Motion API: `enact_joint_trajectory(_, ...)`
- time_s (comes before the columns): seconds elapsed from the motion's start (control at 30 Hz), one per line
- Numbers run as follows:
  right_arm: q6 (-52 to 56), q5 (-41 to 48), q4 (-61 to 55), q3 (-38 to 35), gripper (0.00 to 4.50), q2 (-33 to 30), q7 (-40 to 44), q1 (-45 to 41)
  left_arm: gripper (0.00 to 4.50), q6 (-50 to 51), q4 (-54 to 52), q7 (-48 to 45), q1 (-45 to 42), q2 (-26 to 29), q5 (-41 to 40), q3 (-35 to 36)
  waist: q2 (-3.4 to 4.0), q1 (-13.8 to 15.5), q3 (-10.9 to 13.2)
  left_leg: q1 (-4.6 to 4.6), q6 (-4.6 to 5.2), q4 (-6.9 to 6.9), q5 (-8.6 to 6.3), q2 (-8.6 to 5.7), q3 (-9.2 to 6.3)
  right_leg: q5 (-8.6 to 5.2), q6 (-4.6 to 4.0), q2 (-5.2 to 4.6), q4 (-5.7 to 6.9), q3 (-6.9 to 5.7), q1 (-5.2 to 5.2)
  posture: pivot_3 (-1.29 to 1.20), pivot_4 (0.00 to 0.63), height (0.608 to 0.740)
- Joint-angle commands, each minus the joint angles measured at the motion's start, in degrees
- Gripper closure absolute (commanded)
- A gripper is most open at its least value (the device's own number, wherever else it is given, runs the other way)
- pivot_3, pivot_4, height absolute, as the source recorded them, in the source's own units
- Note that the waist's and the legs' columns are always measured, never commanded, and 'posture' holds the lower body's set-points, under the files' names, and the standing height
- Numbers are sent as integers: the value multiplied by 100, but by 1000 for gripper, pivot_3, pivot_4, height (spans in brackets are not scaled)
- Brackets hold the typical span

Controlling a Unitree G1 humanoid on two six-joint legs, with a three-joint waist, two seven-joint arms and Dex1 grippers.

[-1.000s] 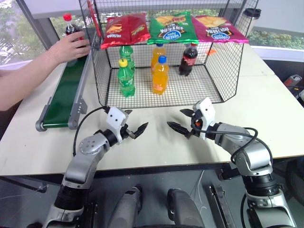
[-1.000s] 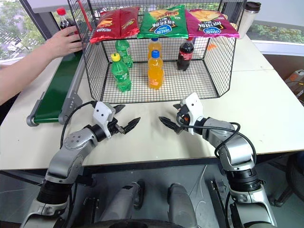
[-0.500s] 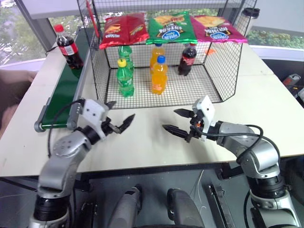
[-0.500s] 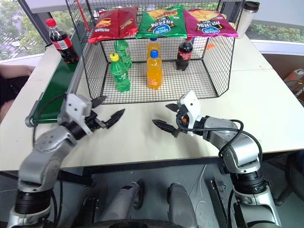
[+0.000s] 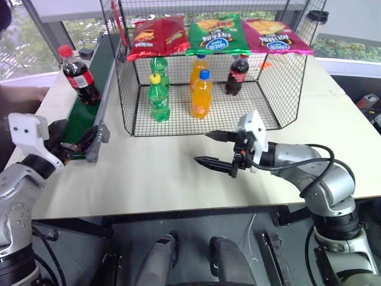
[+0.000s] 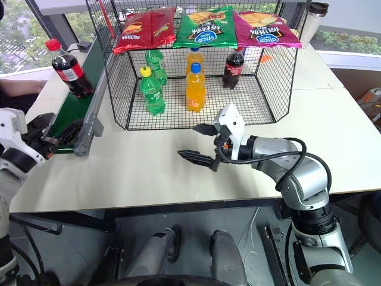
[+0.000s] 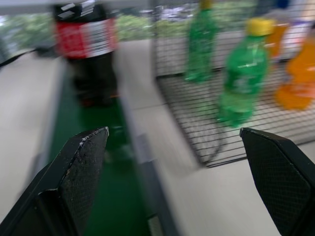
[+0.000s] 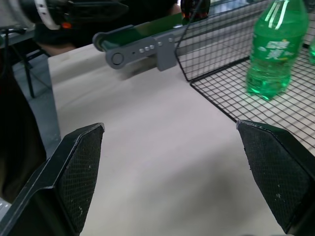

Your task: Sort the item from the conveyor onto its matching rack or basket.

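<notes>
My left gripper should lower about 3 cm and let the belt bring the cola bottle between its fingers before closing on it: green belt shows between the gripper's fingers and the bottle in the left wrist view.
The cola bottle (image 5: 77,80) stands upright on the green belt of the conveyor (image 5: 82,122), at the table's left. My left gripper (image 5: 74,140) hovers open at the conveyor's near end, pointing along the belt; in the left wrist view the bottle (image 7: 87,49) stands ahead at the upper left, beyond the left finger (image 7: 81,162). My right gripper (image 5: 203,148) hangs open and empty over the table in front of the black wire basket (image 5: 126,98), pointing left. The basket holds green and orange soda bottles and another cola bottle (image 5: 237,74).
Three chip bags (image 5: 215,34) lie on the basket's top shelf. A person's arm (image 5: 21,93) rests at the far left beside the conveyor. A dark-lidded cup (image 5: 312,25) stands at the back right. Bare tabletop (image 5: 155,173) lies between my grippers.
The person's hand let go of the cola bottle and drew back; the bottle has come nearer along the belt. My left gripper swung left to the conveyor's end. My right gripper rose and shifted left.
</notes>
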Motion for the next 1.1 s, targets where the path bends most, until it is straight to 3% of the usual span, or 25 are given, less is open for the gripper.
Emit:
enact_joint_trajectory(0.03,-115,87,-54,-9,38,12,51,-126,0,-387,154,167,107,-74,264,49,0,1,0,0,0,-1,0,0,0,0,0,0,0,0,0,0,150,738)
enact_joint_trajectory(0.83,-237,-66,-63,29,38,-46,-92,43,0,-1237,922,467,-241,-316,839,-546,-1,-1,-1,-1,0,-5,-1,1,0,1,0,-1,-1,0,-4,0,150,738)
enact_joint_trajectory(0.97,-274,-108,-51,39,0,-48,-95,64,1373,-1267,859,345,-281,-433,440,-355,-1,7,-1,-2,0,-5,0,1,0,1,-1,-1,-1,0,-3,0,150,738)
enact_joint_trajectory(1.1,-260,-121,-96,39,0,-53,-99,91,1513,-755,768,610,-633,-499,-361,143,-7,14,1,-3,0,-4,0,1,-2,1,0,0,-1,-1,-3,0,150,738)
